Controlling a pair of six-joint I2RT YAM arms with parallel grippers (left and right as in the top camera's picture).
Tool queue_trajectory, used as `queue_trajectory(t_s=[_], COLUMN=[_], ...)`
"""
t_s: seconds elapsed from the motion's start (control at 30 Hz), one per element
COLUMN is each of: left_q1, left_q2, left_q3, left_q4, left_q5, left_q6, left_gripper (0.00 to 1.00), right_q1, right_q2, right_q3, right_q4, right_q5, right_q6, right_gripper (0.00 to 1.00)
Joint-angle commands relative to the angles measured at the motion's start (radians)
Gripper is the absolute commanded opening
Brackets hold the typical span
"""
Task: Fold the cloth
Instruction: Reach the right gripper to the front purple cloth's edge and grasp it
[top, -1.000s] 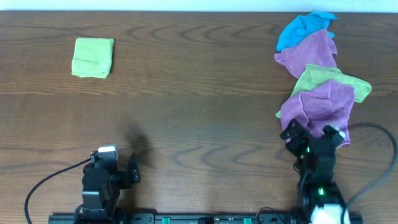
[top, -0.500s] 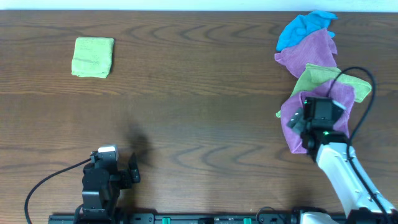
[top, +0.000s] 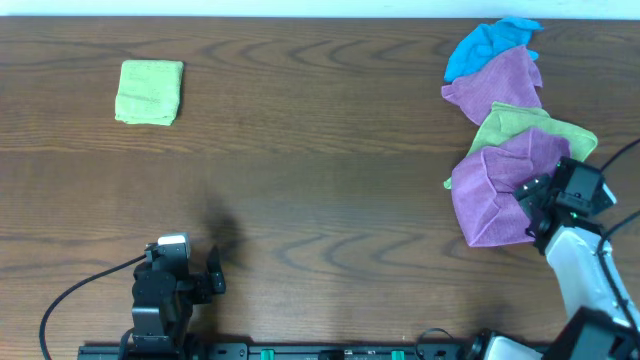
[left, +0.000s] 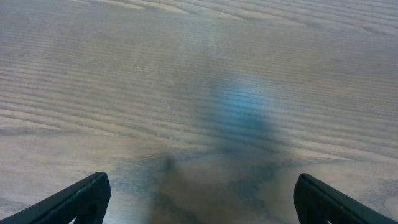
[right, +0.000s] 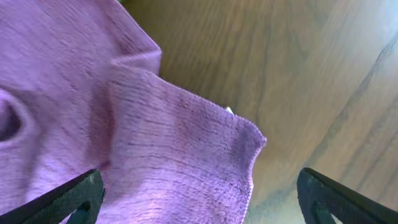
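Note:
I should grab the crumpled purple cloth with my right gripper by its exposed corner. The rest then stays free to spread out.
A crumpled purple cloth lies at the near end of a pile of cloths at the right of the table. My right gripper is open at this cloth's right edge. In the right wrist view the purple cloth fills the space between the open fingers, with its corner edge and bare wood to the right. My left gripper is open and empty low over bare wood at the front left; in its wrist view the fingers frame only table.
The pile also holds a light green cloth, another purple cloth and a blue cloth toward the back right. A folded light green cloth lies at the back left.
My right arm has swung out from the front edge over the purple cloth and then to its right side. The left arm has not moved.

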Motion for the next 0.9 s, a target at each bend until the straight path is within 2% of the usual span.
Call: queue_trajectory(t_s=[0.0, 0.1, 0.2, 0.37, 0.53, 0.67, 0.87], left_q1=[-0.003, -0.003, -0.003, -0.003, -0.003, -0.003, -0.003], left_q2=[-0.006, -0.006, -0.006, -0.006, -0.006, -0.006, -0.006], left_q3=[-0.011, -0.011, -0.011, -0.011, -0.011, -0.011, -0.011], left_q4=[-0.015, -0.015, -0.015, -0.014, -0.015, -0.014, -0.014], left_q5=[-0.010, -0.010, -0.010, -0.010, -0.010, -0.010, -0.010], left_q6=[0.010, 0.010, 0.010, 0.010, 0.010, 0.010, 0.010], left_gripper=[0.95, 0.95, 0.95, 0.95, 0.95, 0.95, 0.96], right_q1=[-0.015, -0.031, -0.064, -0.116, -0.120, -0.120, -0.120], right_q2=[0.040, 0.060, 0.061, 0.069, 0.104, 0.153, 0.165], right_q3=[0.016, 0.016, 0.016, 0.015, 0.015, 0.015, 0.015], right_q4=[0.002, -0.002, -0.010, -0.028, -0.013, 0.007, 0.047], right_q5=[-0.029, -0.029, -0.030, -0.055, -0.060, -0.063, -0.063], right_q6=[0.019, 0.019, 0.021, 0.044, 0.043, 0.040, 0.029], right_gripper=[0.99, 0.98, 0.87, 0.87, 0.81, 0.69, 0.33])
